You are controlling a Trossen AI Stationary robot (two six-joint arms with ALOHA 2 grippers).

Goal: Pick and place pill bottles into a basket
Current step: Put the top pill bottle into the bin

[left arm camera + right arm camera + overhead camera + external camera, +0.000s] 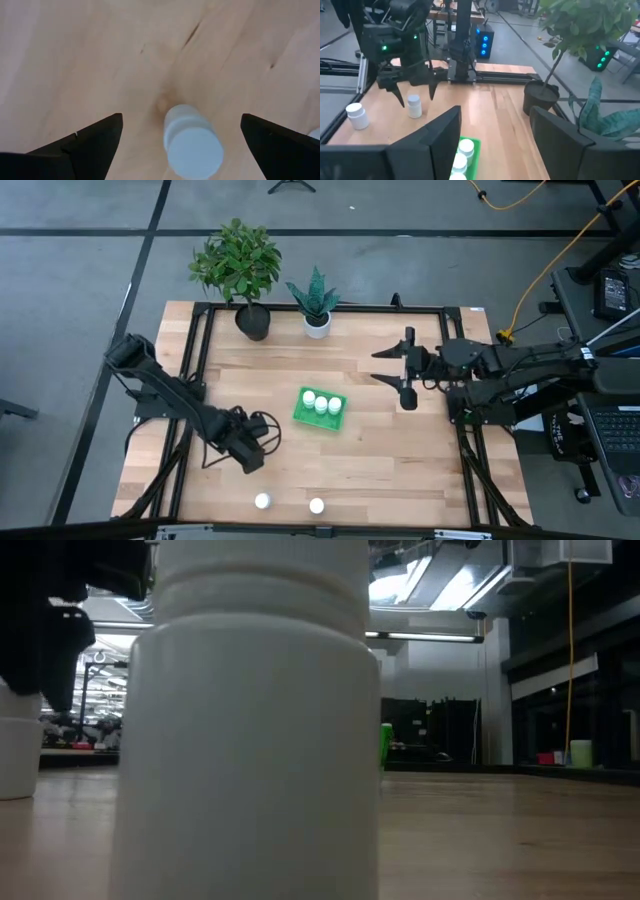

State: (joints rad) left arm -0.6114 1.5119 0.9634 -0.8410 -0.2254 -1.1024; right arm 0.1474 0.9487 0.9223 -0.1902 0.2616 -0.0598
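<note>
My left gripper grabs the pill bottle by its end with the cap (195, 152) next. Then the bottle goes into the green basket.
The green basket (305, 418) lies mid-table and holds three white pill bottles (321, 405); it also shows in the right wrist view (475, 146). Two more bottles stand upright near the table's near edge: a left one (262, 501) and a right one (317, 505), which fills the low view (250, 740). My left gripper (255, 463) is open above a third loose bottle, hidden under it in the high view (192, 142), one finger to each side of the bottle, touching nothing; the right wrist view shows this too (413, 106). My right gripper (378, 366) is open and empty at the table's right, above the table.
A leafy plant in a dark pot (240, 265) and a spiky plant in a white pot (316, 305) stand at the table's far edge. A black frame rail (190, 370) runs around the table. Bare wood lies between the basket and the near bottles.
</note>
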